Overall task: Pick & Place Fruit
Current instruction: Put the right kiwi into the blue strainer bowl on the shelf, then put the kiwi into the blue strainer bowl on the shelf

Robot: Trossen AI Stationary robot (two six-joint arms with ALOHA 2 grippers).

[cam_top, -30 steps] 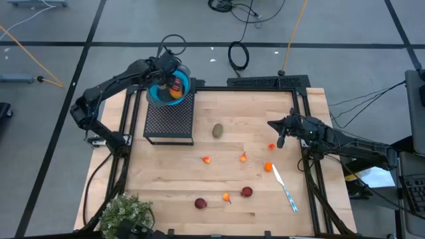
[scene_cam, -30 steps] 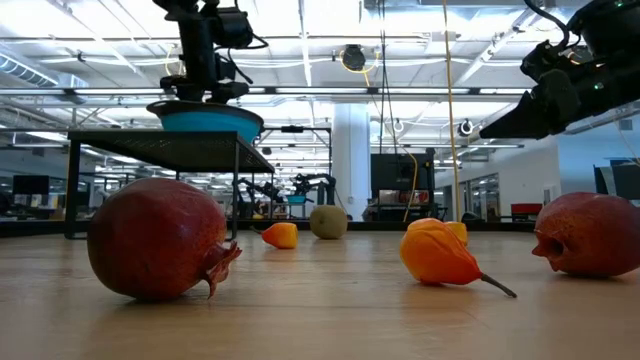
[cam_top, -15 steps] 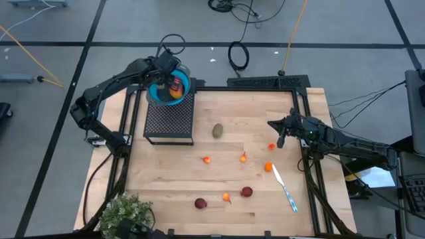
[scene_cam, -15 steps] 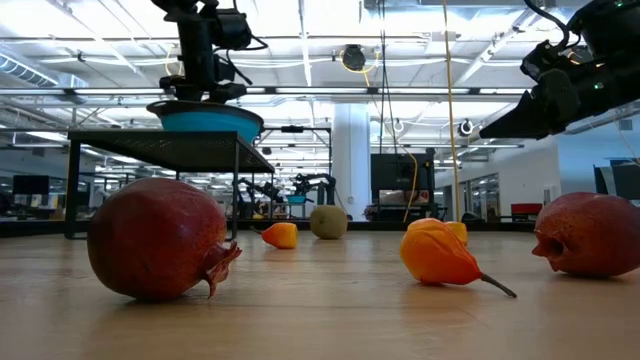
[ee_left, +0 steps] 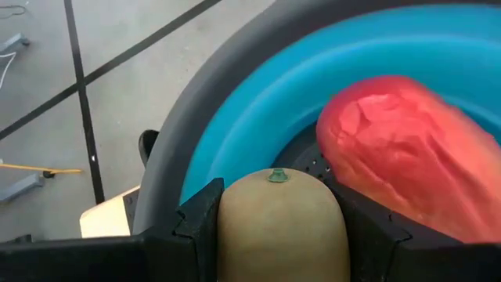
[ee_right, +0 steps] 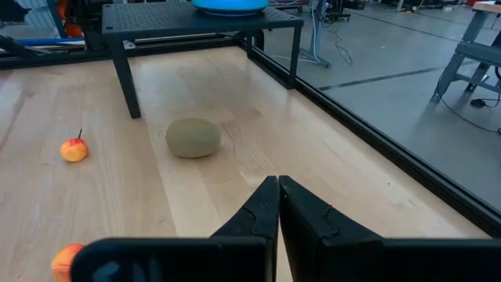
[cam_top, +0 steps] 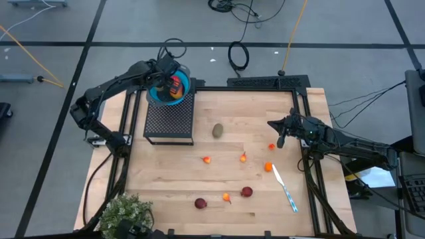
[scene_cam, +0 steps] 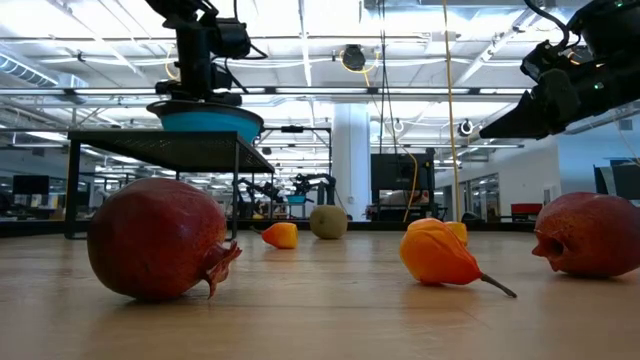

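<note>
The tan fruit is low inside the rim of the blue bowl and would rest in the bowl, so it is now time for my left gripper to open.
A blue bowl [cam_top: 158,95] stands on a black mesh stand [cam_top: 169,119] at the table's far left. In it lies a red-orange oblong fruit [ee_left: 407,149]. My left gripper [cam_top: 169,79] hangs over the bowl, shut on a tan rounded fruit [ee_left: 278,215] with a small green stem. On the table rest an olive-brown oval [cam_top: 218,131], two dark red balls [cam_top: 200,203] [cam_top: 246,192] and several tiny orange bits [cam_top: 206,159]. My right gripper [cam_top: 279,141] is shut at the table's right, holding nothing. My left gripper pinches the tan fruit by its two opposite sides [ee_left: 227,227] between its two fingers [ee_left: 202,215]. The fingers slant down from above into the bowl. The fruit's stem end [ee_left: 275,176] points away from the gripper, toward the bowl's inside; whether it touches the bowl cannot be told.
A slim white and blue utensil [cam_top: 285,189] lies near the table's right edge. A bushy green plant [cam_top: 126,212] stands at the near left corner. A black frame rail [cam_top: 309,172] runs along the table's right side. Bare wood lies between the stand and the fruit.
</note>
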